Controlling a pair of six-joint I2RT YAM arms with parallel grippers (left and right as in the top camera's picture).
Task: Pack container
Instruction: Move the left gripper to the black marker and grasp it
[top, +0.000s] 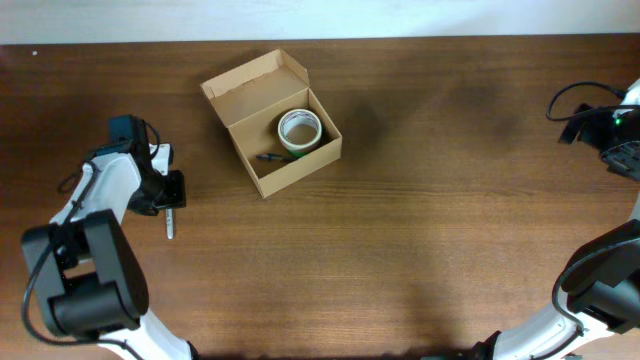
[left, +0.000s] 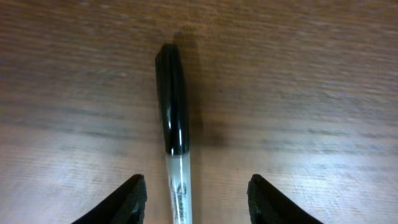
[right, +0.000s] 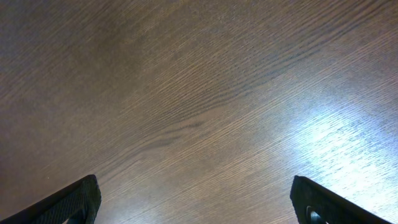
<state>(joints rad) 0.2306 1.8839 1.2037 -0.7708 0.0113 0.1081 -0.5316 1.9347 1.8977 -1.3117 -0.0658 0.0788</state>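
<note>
My fingers stop short of the black cap's lower edge, so my left gripper should lower about 2 cm and move about 1 cm outward toward the cap next, and only then close on the marker (top: 171, 226).
The container (top: 296, 174), a tan cardboard box, stands open at the back centre with its flap lid folded back. A white tape roll (top: 299, 130) and a dark pen (top: 268, 157) lie inside it. A marker (top: 171, 226) with a black cap and clear grey barrel (left: 174, 124) lies on the table at the left. My left gripper (top: 170, 200) (left: 197, 190) hangs open over the marker's barrel end, a finger on each side and a gap to both. My right gripper (right: 196, 199) is wide open above bare wood at the far right edge (top: 622, 148).
The dark wooden table (top: 430, 220) stretches between the two arms. The box lid (top: 250, 85) rises toward the back left. The table's far edge runs along the top of the overhead view.
</note>
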